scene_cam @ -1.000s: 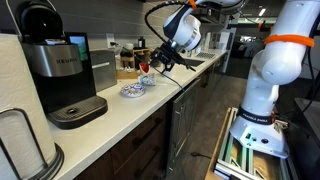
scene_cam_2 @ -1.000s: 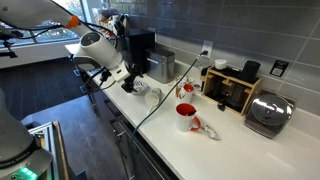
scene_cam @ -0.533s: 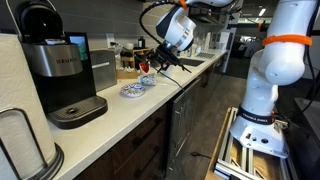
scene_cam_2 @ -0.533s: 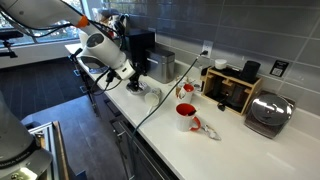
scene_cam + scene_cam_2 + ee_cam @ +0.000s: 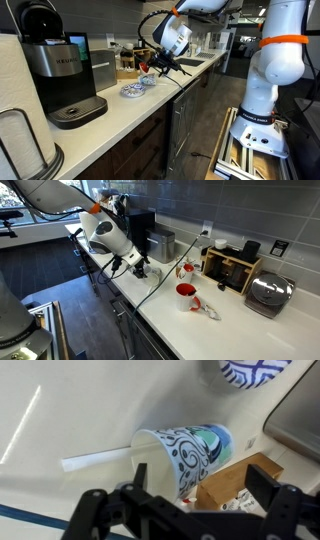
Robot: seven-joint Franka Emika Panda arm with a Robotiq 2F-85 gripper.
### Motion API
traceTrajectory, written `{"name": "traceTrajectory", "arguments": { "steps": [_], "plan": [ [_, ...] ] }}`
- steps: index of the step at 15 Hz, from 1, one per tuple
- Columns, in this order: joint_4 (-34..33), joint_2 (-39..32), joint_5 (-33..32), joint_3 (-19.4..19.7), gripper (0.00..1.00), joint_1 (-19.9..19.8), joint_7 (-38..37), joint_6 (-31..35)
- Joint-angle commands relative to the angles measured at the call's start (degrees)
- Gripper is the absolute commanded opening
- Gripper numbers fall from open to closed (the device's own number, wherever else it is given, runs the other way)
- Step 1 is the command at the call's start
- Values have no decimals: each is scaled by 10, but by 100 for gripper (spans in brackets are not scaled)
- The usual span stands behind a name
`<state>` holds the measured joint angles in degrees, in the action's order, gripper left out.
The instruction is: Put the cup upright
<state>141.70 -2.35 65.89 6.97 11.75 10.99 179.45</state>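
My gripper should next set the cup upright, so it should grab the cup by the rim of its opening, with one finger inside, and the bottom of the cup stays free.
The cup (image 5: pixel 185 452) lies on its side on the white counter. It is whitish with black swirls and blue-green patches, and a white straw (image 5: pixel 95 459) sticks out of its mouth to the left. My gripper (image 5: pixel 200 498) is open, its two dark fingers (image 5: pixel 266 485) on either side just short of the cup and touching nothing. In both exterior views the gripper (image 5: pixel 160 68) (image 5: pixel 138 268) hangs low over the counter by the cup (image 5: pixel 152 272). A flat blue-and-white patterned dish (image 5: pixel 255 368) (image 5: pixel 133 91) lies beside the cup.
A black coffee maker (image 5: pixel 60 70) and a paper towel roll (image 5: pixel 20 140) stand along the counter. A red mug (image 5: pixel 185 295), a wooden organizer (image 5: pixel 230 268) and a lidded steel box (image 5: pixel 268 292) stand farther on. A brown box (image 5: pixel 235 480) sits close behind the cup.
The arm has swung in and down, bringing the open gripper closer to the cup. The cup and dish have not moved.
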Motion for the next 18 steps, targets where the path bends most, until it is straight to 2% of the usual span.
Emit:
{"name": "traceTrajectory", "arguments": {
  "steps": [1,10,12,15,18],
  "plan": [
    [-37,-41,67,-7,74,-7,48,-19],
    [-101,-82,160,-18,5,-19,131,-14],
    [-97,-79,144,-13,0,-13,120,3],
    [-54,-58,67,-1,1,3,71,30],
    [-17,-30,-10,6,1,23,90,83]
  ]
}}
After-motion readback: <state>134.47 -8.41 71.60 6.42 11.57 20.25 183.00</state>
